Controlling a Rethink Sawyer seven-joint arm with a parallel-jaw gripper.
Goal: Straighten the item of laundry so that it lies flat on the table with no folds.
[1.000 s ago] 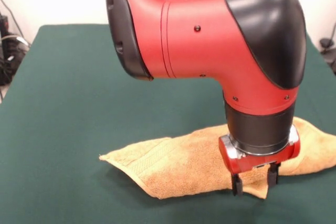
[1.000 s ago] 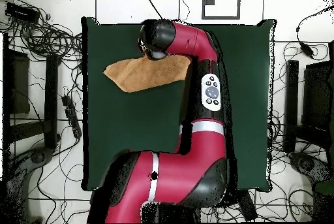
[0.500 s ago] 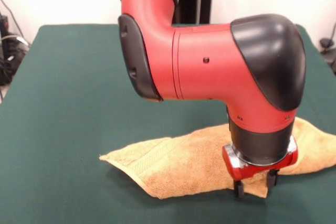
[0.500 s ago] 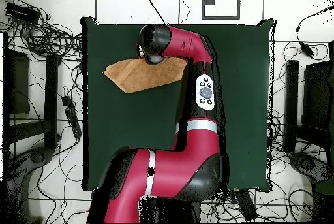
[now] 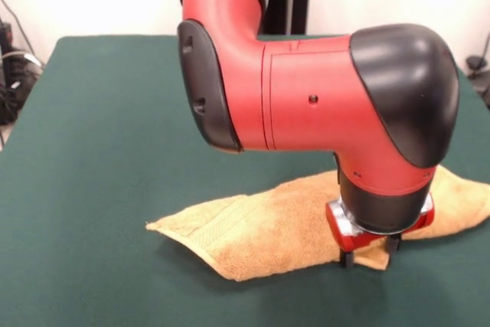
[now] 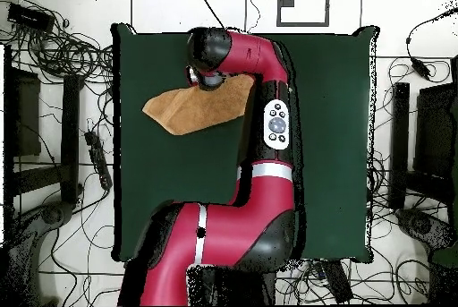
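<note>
The folded towel needs to be spread flat on the tabletop, so I should next grab the towel's edge at its loose corner flap [image 5: 375, 262] with my gripper.
The item of laundry [image 5: 260, 227] is an orange-tan towel lying folded in a long, wedge-like shape on the green table [image 5: 99, 112], near its front right. My gripper [image 5: 370, 253] is down at the towel's near edge, open, its two black fingers straddling the cloth and touching or nearly touching the table. The bulky red and black wrist hides the towel's middle right part. In the overhead view the towel [image 6: 183, 111] lies at the upper left of the table [image 6: 331, 124], and the arm's black wrist cap [image 6: 207, 51] covers the gripper.
The arm's red links [image 6: 273, 142] stretch over the middle of the table. Cables and equipment [image 6: 54, 53] lie on the floor around the table, and cables [image 5: 11, 74] show beyond its left edge.
The arm has lowered and the gripper has come down onto the towel's near edge. The fingers keep about the same gap. The towel has barely moved.
</note>
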